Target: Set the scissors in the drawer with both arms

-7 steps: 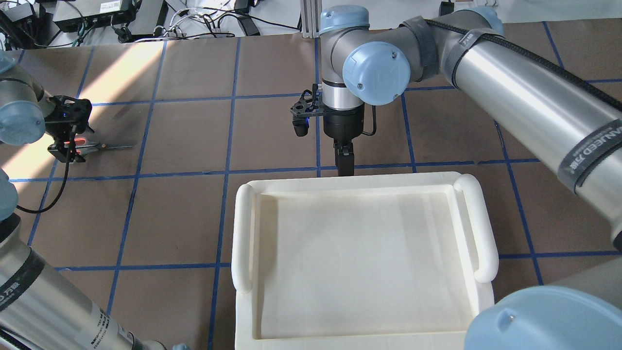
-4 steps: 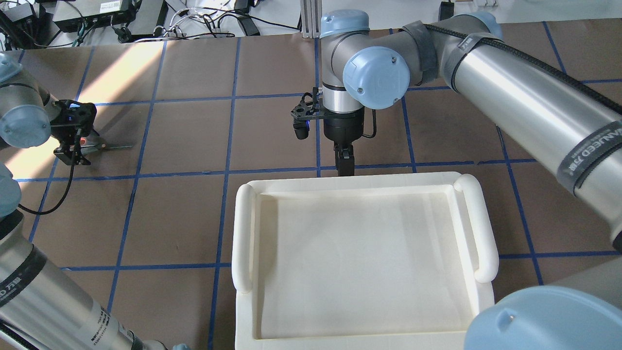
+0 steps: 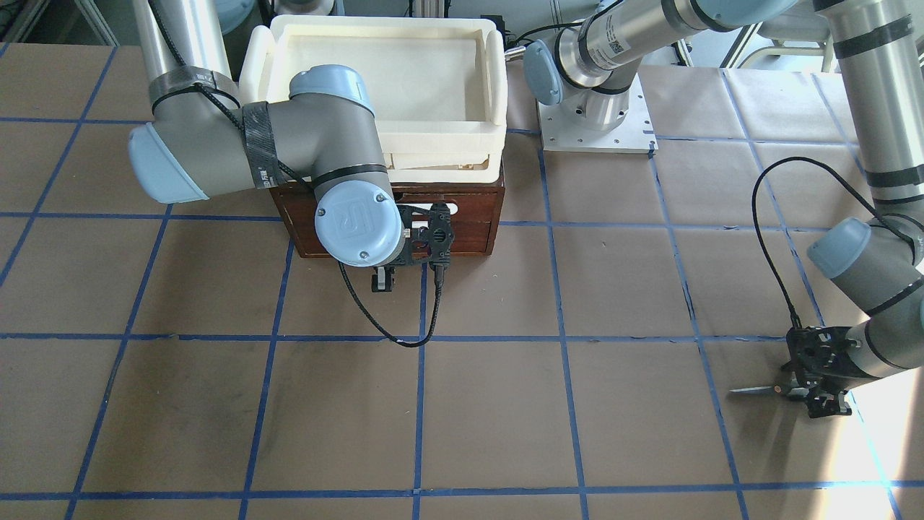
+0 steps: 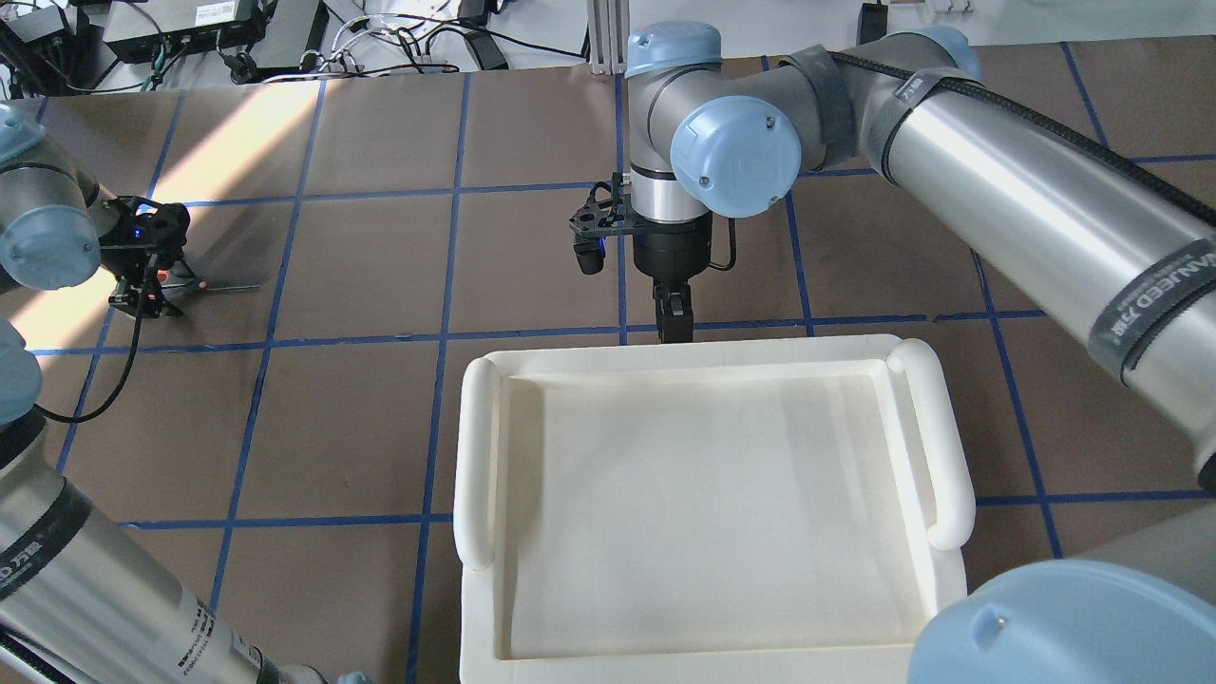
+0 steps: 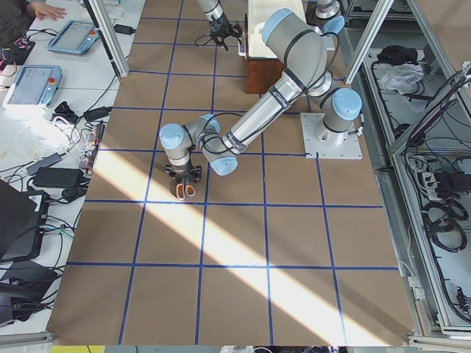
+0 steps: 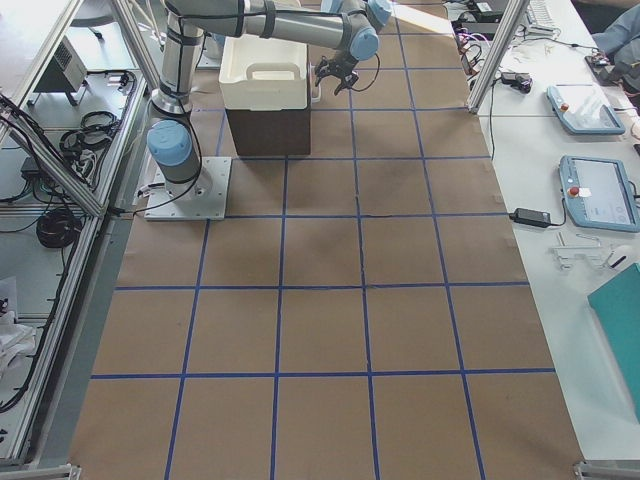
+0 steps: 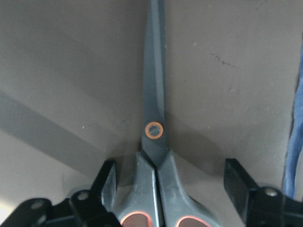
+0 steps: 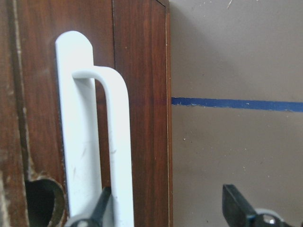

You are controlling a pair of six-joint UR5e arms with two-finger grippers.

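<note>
The scissors need to go in the drawer, so my left gripper should next pick them up by their grey handles just behind their pivot.
The scissors lie flat on the brown table at the far left, blades pointing toward the middle. They also show in the left wrist view. My left gripper is open, low over the grey handles, one finger on each side. The dark reddish-brown drawer sits shut in its cabinet under the cream tray. My right gripper is open at the drawer front. In the right wrist view the white bar handle stands at its left finger.
A cream-white plastic tray rests on top of the cabinet. Blue tape lines grid the table. A black cable loops from the left arm. Cables and boxes lie beyond the far table edge.
My left gripper has dropped lower onto the scissors, now covering their orange-red handle loops in the overhead view. The right gripper has barely moved.
</note>
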